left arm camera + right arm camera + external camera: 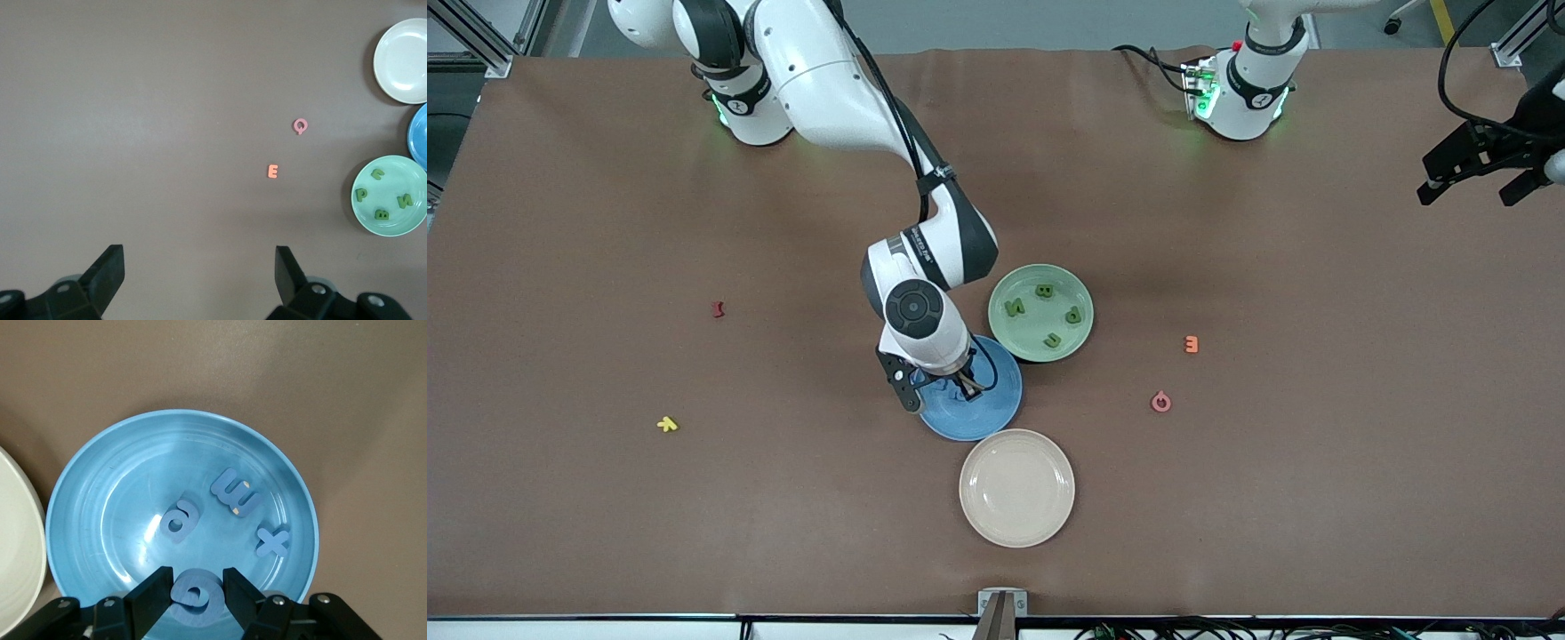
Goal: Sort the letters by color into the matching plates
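My right gripper opens next, since the curled blue letter [198,597] is low over the blue plate, inside the plate's rim.
My right gripper [197,587] hangs low over the blue plate [120,500], shut on a blue letter [197,595] with a curled shape. Three more blue letters lie in that plate: one [177,520] near its middle, an m shape [235,493] and an x shape [273,542]. In the front view the right gripper [951,387] covers part of the blue plate [983,418]. The pale green plate [1040,316] touches it and holds several green letters [1044,290]. My left gripper [1469,194] waits open in the air at the left arm's end of the table, nothing between its fingers [110,267].
A beige plate [1016,487] lies nearer the front camera than the blue plate. An orange letter [1191,344] and a pink one [1160,402] lie toward the left arm's end. A red letter [718,309] and a yellow one [667,424] lie toward the right arm's end.
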{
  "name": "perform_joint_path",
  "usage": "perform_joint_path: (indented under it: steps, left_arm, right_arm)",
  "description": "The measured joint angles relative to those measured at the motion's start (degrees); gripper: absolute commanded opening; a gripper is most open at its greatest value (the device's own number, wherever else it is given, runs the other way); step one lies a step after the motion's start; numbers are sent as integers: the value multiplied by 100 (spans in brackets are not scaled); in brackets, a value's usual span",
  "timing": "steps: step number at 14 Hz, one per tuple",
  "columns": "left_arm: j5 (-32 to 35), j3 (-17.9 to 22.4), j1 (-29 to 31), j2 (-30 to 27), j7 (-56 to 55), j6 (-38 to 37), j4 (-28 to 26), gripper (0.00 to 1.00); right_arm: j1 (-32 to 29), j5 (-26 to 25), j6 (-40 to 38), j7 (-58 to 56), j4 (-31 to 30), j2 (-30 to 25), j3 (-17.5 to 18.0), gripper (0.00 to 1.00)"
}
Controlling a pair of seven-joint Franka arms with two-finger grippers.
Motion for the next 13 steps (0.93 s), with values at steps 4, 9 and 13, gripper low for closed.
perform_joint_path:
  steps: [4,9,13]
  left_arm:
    - [0,1,2,76,0,0,37,99]
    - [0,4,51,342,0,9,286,99]
    - [0,-1,33,733,3,14,627,99]
  right_arm:
    - [0,0,0,1,0,0,2,37]
    - [0,1,-2,4,1,1,4,45]
    - [0,1,-2,5,3,0,4,47]
